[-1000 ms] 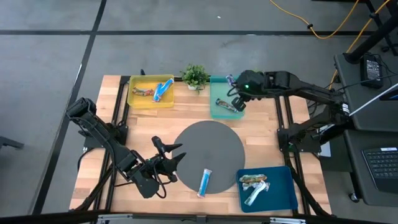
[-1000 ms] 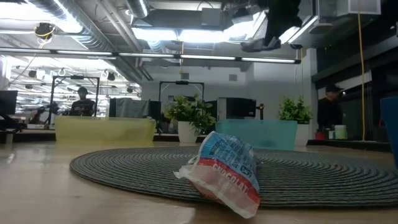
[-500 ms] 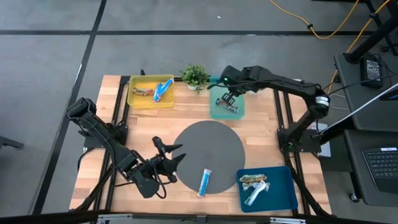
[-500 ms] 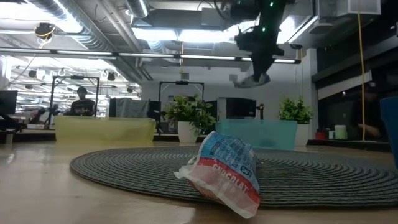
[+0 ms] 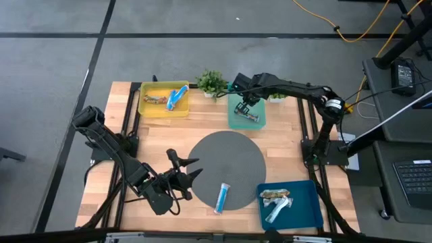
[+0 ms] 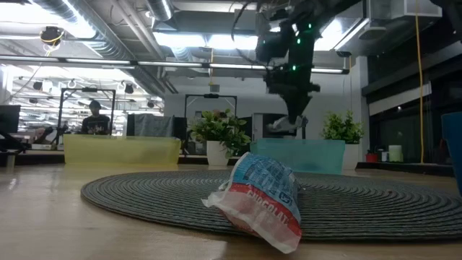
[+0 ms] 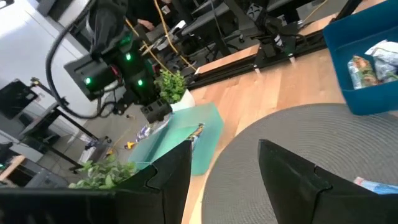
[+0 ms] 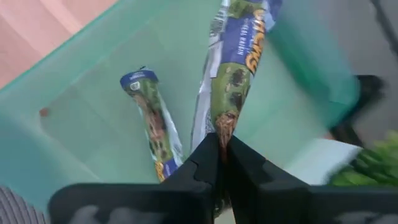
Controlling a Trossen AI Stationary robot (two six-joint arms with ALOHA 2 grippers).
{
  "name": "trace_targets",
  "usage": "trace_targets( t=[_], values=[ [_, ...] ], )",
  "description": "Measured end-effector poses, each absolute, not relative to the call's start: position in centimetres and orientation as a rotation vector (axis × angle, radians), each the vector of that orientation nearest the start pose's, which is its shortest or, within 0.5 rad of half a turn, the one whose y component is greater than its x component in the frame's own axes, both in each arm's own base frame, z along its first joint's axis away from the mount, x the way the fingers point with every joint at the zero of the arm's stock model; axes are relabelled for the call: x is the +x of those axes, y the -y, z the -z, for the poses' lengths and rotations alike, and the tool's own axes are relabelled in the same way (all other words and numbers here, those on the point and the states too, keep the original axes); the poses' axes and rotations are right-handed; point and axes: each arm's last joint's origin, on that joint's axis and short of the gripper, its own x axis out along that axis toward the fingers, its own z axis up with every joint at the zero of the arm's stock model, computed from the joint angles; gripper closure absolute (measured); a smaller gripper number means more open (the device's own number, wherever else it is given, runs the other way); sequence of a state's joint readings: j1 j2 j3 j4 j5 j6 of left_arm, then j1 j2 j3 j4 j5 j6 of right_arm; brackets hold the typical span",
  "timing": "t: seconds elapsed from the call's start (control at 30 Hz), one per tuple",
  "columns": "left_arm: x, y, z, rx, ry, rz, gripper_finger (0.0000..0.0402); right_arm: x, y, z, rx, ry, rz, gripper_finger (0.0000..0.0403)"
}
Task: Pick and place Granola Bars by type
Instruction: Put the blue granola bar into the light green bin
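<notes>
My right gripper keeps hold of the bar from here until it is lower, since the green-and-blue bar's loose end (image 8: pixel 252 15) hangs high above the teal bin's bottom.
A blue-and-white granola bar (image 5: pixel 223 198) lies flat on the round grey mat (image 5: pixel 226 158); the low view shows it close up (image 6: pixel 260 198). My right gripper (image 5: pixel 244 102) is over the teal bin (image 5: pixel 236 121), shut on a green-and-blue bar (image 8: pixel 239 68). A second bar (image 8: pixel 152 121) lies on that bin's floor. My left gripper (image 5: pixel 187 174) is open and waits above the mat's near-left edge. In the left wrist view its fingers (image 7: pixel 168 177) point across the mat. My right gripper pinches the green-and-blue bar by one end (image 8: pixel 225 124) between its two fingertips, coming from above and pointing down. The bar is lifted clear and hangs below the fingers, slanting, just over the teal bin's rim (image 6: pixel 299 144).
The yellow bin (image 5: pixel 145 108) at the far left holds two bars. The blue bin (image 5: pixel 307 212) at the near right holds two more (image 5: pixel 275 202). One small potted plant (image 5: pixel 212 82) stands between the yellow and teal bins, another (image 5: pixel 275 97) right of the teal bin.
My right gripper has moved toward the table's left and down onto the teal bin, carrying the bar. It has come from high above the bin to just over its rim. The left arm and the bar on the mat have kept still.
</notes>
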State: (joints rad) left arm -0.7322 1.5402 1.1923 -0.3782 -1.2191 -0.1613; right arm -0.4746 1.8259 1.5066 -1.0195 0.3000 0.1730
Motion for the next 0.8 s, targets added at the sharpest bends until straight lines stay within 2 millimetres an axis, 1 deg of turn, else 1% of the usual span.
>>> trace_targets(
  t=[0.13,0.23,0.4,0.5,0.67,0.8],
  values=[
    [25.7,19.5,-28.8,0.438,-0.373,-0.481,0.0225,31.7,17.9,-22.8,0.291,-1.251,0.719,0.0391],
    [25.7,19.5,-28.8,0.431,-0.371,-0.481,0.0225,31.2,18.2,-21.8,0.326,-1.254,0.702,0.0391],
    [25.7,19.5,-28.8,0.428,-0.371,-0.481,0.0225,30.3,18.7,-20.4,0.356,-1.276,0.71,0.0364],
    [25.7,19.5,-28.8,0.428,-0.371,-0.481,0.0225,30.0,18.6,-19.6,0.362,-1.285,0.71,0.0364],
    [25.7,19.5,-28.8,0.429,-0.371,-0.481,0.0225,29.6,18.4,-18.7,0.366,-1.299,0.707,0.0377],
    [25.7,19.5,-28.8,0.429,-0.371,-0.481,0.0225,29.7,18.4,-18.7,0.384,-1.287,0.685,0.0374]
  ],
)
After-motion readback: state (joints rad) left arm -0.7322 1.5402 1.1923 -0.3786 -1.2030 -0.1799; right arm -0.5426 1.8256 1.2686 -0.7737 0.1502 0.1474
